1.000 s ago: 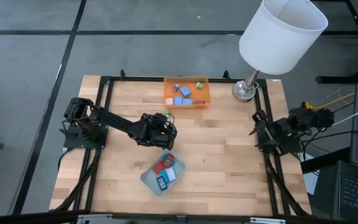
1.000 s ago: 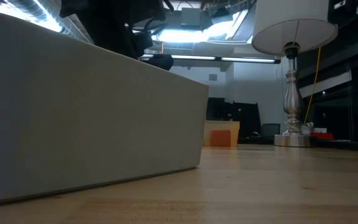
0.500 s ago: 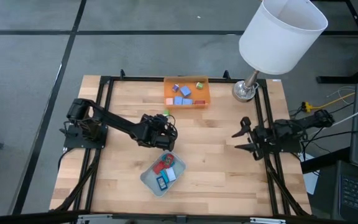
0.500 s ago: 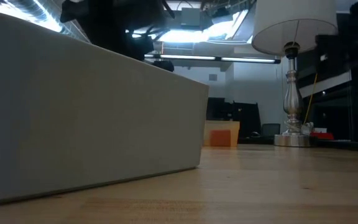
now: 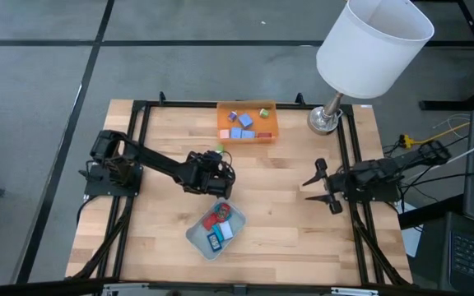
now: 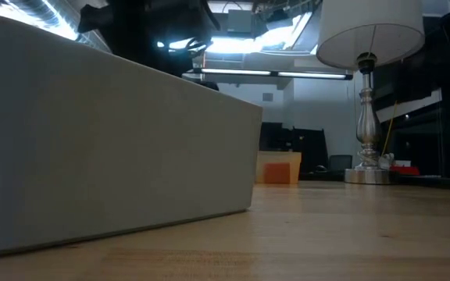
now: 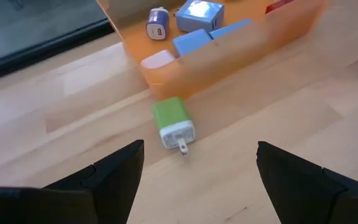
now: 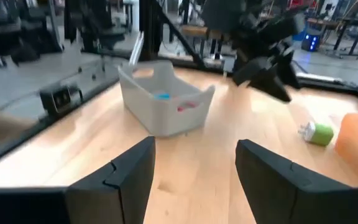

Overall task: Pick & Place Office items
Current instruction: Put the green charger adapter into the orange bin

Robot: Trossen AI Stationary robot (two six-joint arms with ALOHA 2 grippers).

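My left gripper is to hold the green plug block by its body (image 5: 220,148) next, so that the stray plug can go into the orange tray (image 5: 247,122).
The office items are small colourful pieces. Several sit in the orange tray (image 5: 247,122) at the far edge, and red and blue ones lie in the grey tray (image 5: 215,226). A green plug block (image 7: 173,123) lies on the wood just in front of the orange tray (image 7: 229,50), also seen as the green block (image 5: 220,150). My left gripper (image 5: 220,167) (image 7: 201,186) hovers open between the grey tray and the green block, fingers pointing at the block. My right gripper (image 5: 313,189) (image 8: 194,180) is open over the table's right part, facing the grey tray (image 8: 166,99).
A lamp (image 5: 327,119) with a wide white shade stands at the far right corner. A black frame (image 5: 138,111) runs round the table's edges. In the low view the grey tray's wall (image 6: 116,140) fills the left half. Bare wood lies between the two grippers.
My right arm has swung out from the table's right edge toward the middle, and its gripper now reaches over the wood. My left gripper has stayed over the spot between the grey tray and the green block.
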